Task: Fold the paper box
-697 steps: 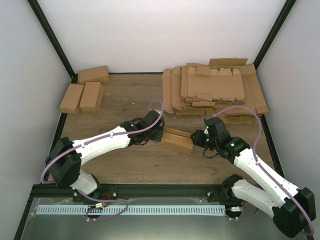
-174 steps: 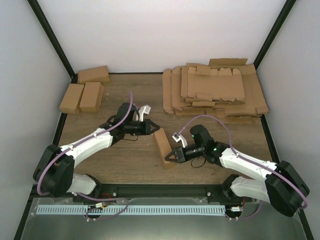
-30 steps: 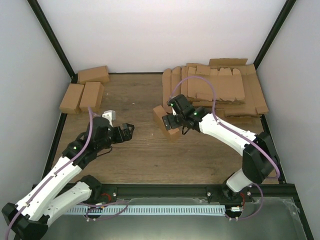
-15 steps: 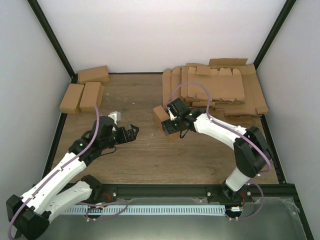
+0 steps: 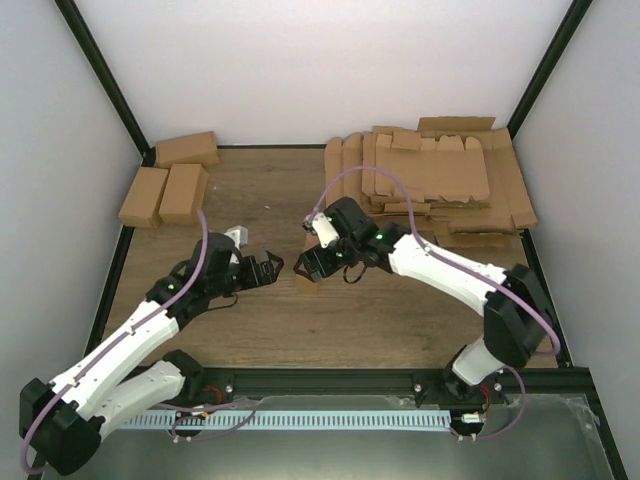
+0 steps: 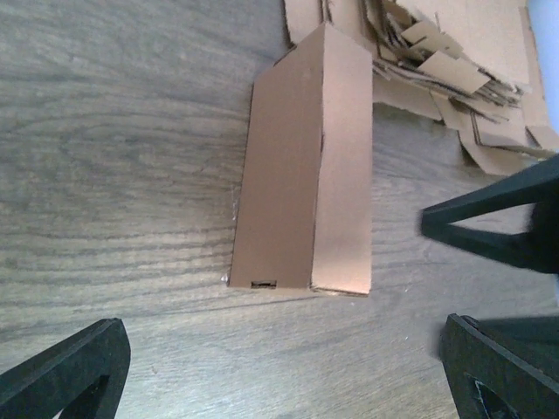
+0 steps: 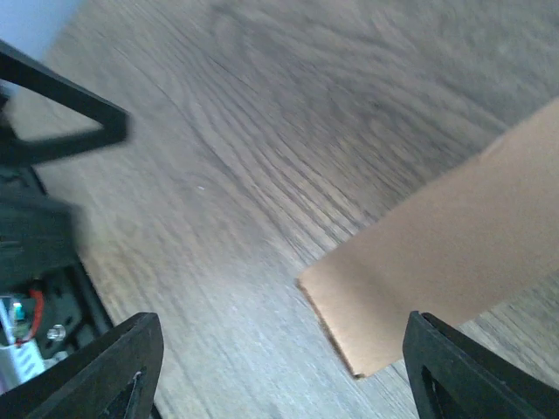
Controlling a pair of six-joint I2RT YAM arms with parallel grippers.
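Note:
My left gripper grabs the folded paper box by its near end next, long body pointing ahead, to set it among finished cartons.
The paper box is a folded brown carton standing on its narrow side on the wooden table, its long side pointing toward the cardboard stack. From above, only a corner of the paper box shows under my right gripper. In the right wrist view the paper box reaches in from the right; my right gripper stands open over it, with its left jaw well clear. My left gripper is open just left of the carton, which lies ahead of the left gripper. The right gripper's fingers show beside the carton.
Three finished cartons sit at the back left corner. A big stack of flat cardboard blanks fills the back right and is also visible in the left wrist view as the stack. White walls and a black frame enclose the table.
My right gripper has swept left and nearer, pushing the carton along the table toward the left gripper, and its jaws are open. The left arm has reached further right.

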